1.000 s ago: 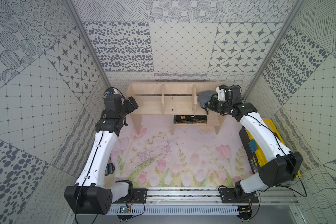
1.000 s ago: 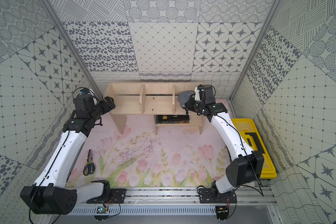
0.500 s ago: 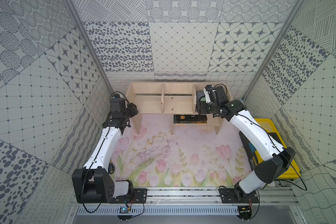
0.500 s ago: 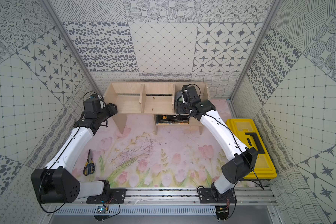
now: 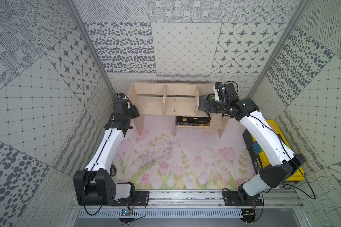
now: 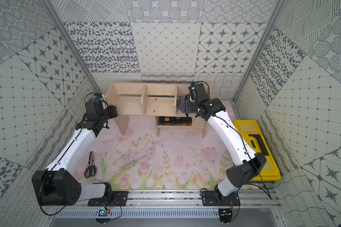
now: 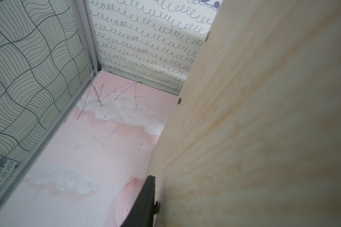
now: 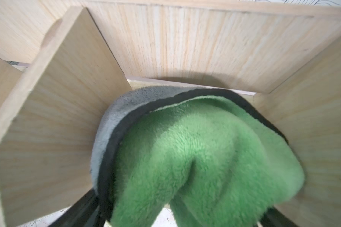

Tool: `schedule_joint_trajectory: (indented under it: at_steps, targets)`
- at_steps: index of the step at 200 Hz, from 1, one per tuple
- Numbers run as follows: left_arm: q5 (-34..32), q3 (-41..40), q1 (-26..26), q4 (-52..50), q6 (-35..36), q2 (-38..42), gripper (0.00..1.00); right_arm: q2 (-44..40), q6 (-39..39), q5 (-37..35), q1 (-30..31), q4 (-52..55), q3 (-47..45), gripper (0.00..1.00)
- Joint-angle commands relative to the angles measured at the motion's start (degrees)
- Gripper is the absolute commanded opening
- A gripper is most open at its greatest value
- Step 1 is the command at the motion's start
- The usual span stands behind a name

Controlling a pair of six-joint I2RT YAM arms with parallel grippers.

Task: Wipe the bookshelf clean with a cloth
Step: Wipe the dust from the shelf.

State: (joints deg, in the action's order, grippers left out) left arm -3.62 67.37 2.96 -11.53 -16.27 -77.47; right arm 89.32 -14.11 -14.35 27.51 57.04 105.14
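The robot's right hand is going to grab the cloth by its bunched green middle. The cloth's loose folds will stay beyond the fingers to wipe the bookshelf (image 5: pixel 177 106).
The pale wood bookshelf (image 5: pixel 177 106) (image 6: pixel 159 104) stands at the back. In both top views the grey and green cloth (image 5: pixel 204 102) (image 6: pixel 182 103) sits in its right-hand compartment, bunched over my right gripper (image 5: pixel 209 107). In the right wrist view the cloth (image 8: pixel 205 157) is green side up and drapes over the gripper's dark fingers (image 8: pixel 81 210), which stand wide apart, open. My left gripper (image 5: pixel 135 114) (image 6: pixel 113 111) is at the shelf's left side panel. One dark finger (image 7: pixel 144 202) lies flat against the panel's outer face (image 7: pixel 244 137); the other is hidden behind it.
A black book with yellow lettering (image 5: pixel 192 120) lies on the short lower shelf. A yellow and black toolbox (image 6: pixel 256 149) stands at the right wall under my right arm. Scissors (image 6: pixel 90 167) lie on the floral mat (image 5: pixel 175 157) near the left arm. Patterned walls close in on three sides.
My right gripper slid left inside the right compartment with the cloth and its jaws spread open. My left gripper came down onto the left side panel and closed on it.
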Motion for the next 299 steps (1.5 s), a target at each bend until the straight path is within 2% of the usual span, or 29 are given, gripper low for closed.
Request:
schedule_joint_trajectory:
  at_steps: [1,48,66,90,97,113,131,155,181,201,221,245,262,280,299]
  targets:
    - [1.67,-0.13,-0.27,1.25,-12.97,0.28,0.00,-2.31,0.38,0.61,-0.09,-1.21,0.73,0.97]
    - [-0.94,-1.01,-2.14,1.06,-12.62,1.51,0.00,6.54,-2.12,3.61,-4.77,-4.07,2.87,0.97]
    - [-1.44,-1.00,-2.44,0.96,-12.27,1.81,0.00,7.01,-2.30,4.48,-4.92,-8.03,-0.70,0.96]
    - [-1.60,-1.13,-2.57,0.95,-12.29,1.82,0.00,4.30,-2.87,6.32,-4.42,-12.69,-8.19,0.88]
    - [-1.51,-1.10,-2.78,0.97,-12.29,1.66,0.00,3.17,-3.02,6.46,-4.31,-14.21,-10.88,0.82]
    - [-1.69,-1.11,-3.27,0.90,-12.12,1.47,0.00,1.20,-3.30,5.75,-4.30,-15.58,-15.09,0.34]
    - [-2.84,-1.18,-3.78,0.59,-11.94,1.75,0.00,0.29,-2.61,2.79,-4.85,-17.62,-16.85,0.00]
    - [-4.92,-1.28,-4.75,0.05,-11.31,2.29,0.00,3.06,-2.16,-0.46,-6.30,-21.46,-13.32,0.00]
    - [-6.56,-1.66,-5.44,0.23,-10.53,2.95,0.00,6.27,-2.77,5.20,-4.36,-25.26,-10.49,0.00]
    - [-6.25,-1.44,-4.92,-0.04,-11.39,3.02,0.00,4.76,-1.42,3.22,0.51,-27.34,-13.70,0.00]
    - [-7.61,-2.38,-5.42,0.54,-11.26,4.05,0.00,1.52,-3.46,1.29,1.76,-27.66,-18.99,0.00]
    - [-7.90,-2.68,-5.73,0.80,-11.62,3.39,0.00,-5.19,-5.67,-3.79,-0.19,-27.19,-26.85,0.00]
    - [-7.71,-2.69,-5.65,0.89,-11.85,2.53,0.00,-8.62,-7.15,-2.74,-4.64,-25.60,-28.89,0.00]
    - [-8.02,-2.76,-5.68,0.98,-11.53,2.75,0.00,-9.39,-5.36,-1.62,-7.00,-25.00,-26.74,0.00]
    - [-8.48,-3.09,-5.57,1.51,-10.51,3.38,0.00,-6.43,-2.00,-0.64,-6.97,-25.47,-20.97,0.00]
